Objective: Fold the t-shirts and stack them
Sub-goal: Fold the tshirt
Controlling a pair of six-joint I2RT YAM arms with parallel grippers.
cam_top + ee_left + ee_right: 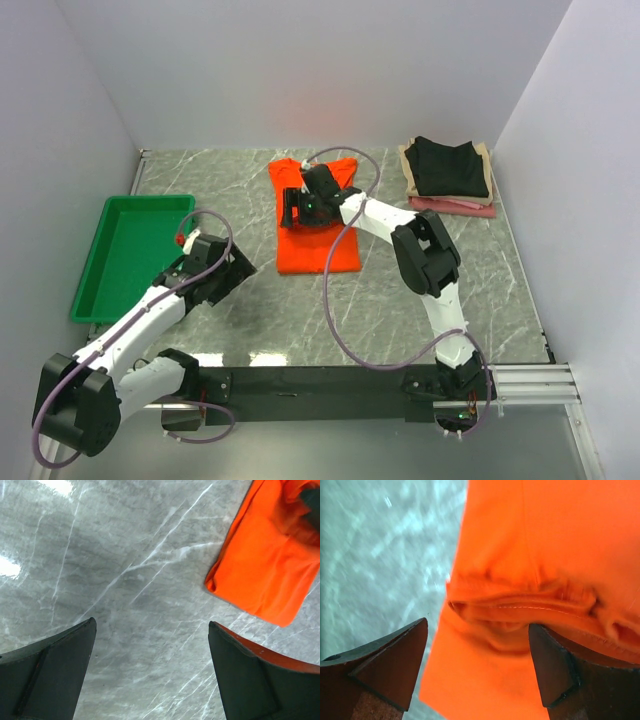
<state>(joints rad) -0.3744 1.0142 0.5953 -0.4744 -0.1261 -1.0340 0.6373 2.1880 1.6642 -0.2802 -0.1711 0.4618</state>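
Observation:
I need to grab the orange t-shirt (318,240) next with my left gripper by its nearest bottom corner to fold it toward the collar. The other bottom corner should be taken by my right gripper.
A bright orange t-shirt (318,240) lies as a long folded strip in the middle of the marble table. My right gripper (292,210) hovers over its upper left part, open. In the right wrist view the orange cloth (545,540) fills most of the picture, and a bunched hem runs between the spread fingers (385,665) of that gripper (477,630); nothing is pinched. My left gripper (235,272) stands open over bare table to the left of the shirt. The left wrist view shows the shirt's corner (265,565) well beyond the gripper (152,630).
A stack of folded shirts, black (450,165) on beige on pink (455,205), sits at the back right. A green plastic tray (130,255) stands at the left edge. White walls enclose the table on three sides.

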